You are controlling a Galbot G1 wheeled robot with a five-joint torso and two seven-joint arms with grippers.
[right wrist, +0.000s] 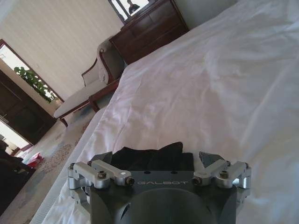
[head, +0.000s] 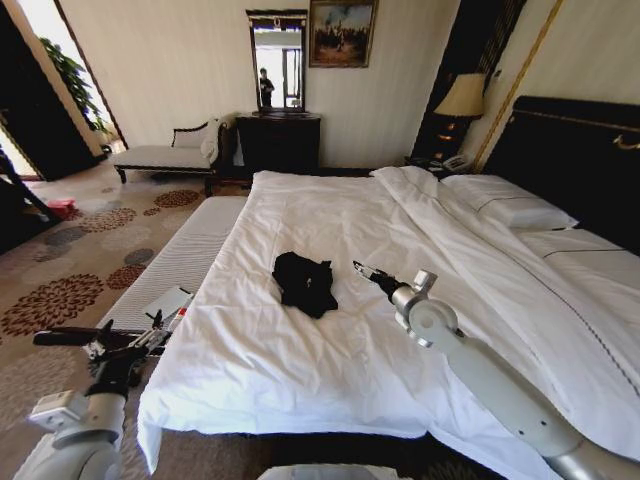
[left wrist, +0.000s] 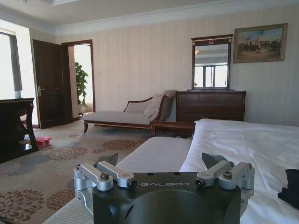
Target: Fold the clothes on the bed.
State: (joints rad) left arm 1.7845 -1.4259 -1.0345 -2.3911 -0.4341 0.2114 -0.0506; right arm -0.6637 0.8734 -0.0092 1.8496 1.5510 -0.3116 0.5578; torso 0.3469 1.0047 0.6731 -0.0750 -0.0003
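Note:
The robot's right gripper will next take hold of the shirt [right wrist: 149,157], a crumpled black T-shirt, by its edge [right wrist: 175,148] to spread it out for folding on the bed.
The clothes are one black T-shirt [head: 305,283], lying crumpled on the white duvet of the bed [head: 330,360] near its left side. My right gripper [head: 362,270] hovers open just to the right of the shirt, fingertips pointing at it. In the right wrist view the shirt [right wrist: 149,157] sits just beyond that gripper [right wrist: 156,158], between its spread fingers [right wrist: 208,159]. My left gripper [head: 150,325] is held low beside the bed's left edge, away from the shirt. In the left wrist view this gripper [left wrist: 163,161] is open, and the shirt's edge [left wrist: 292,189] shows far to one side.
A pale padded bench [head: 185,255] runs along the bed's left side. Pillows [head: 510,205] and a dark headboard [head: 580,150] are at the right. A chaise [head: 165,155], a dark dresser [head: 278,140] and a lamp [head: 462,98] line the far wall. Patterned carpet [head: 60,300] lies to the left.

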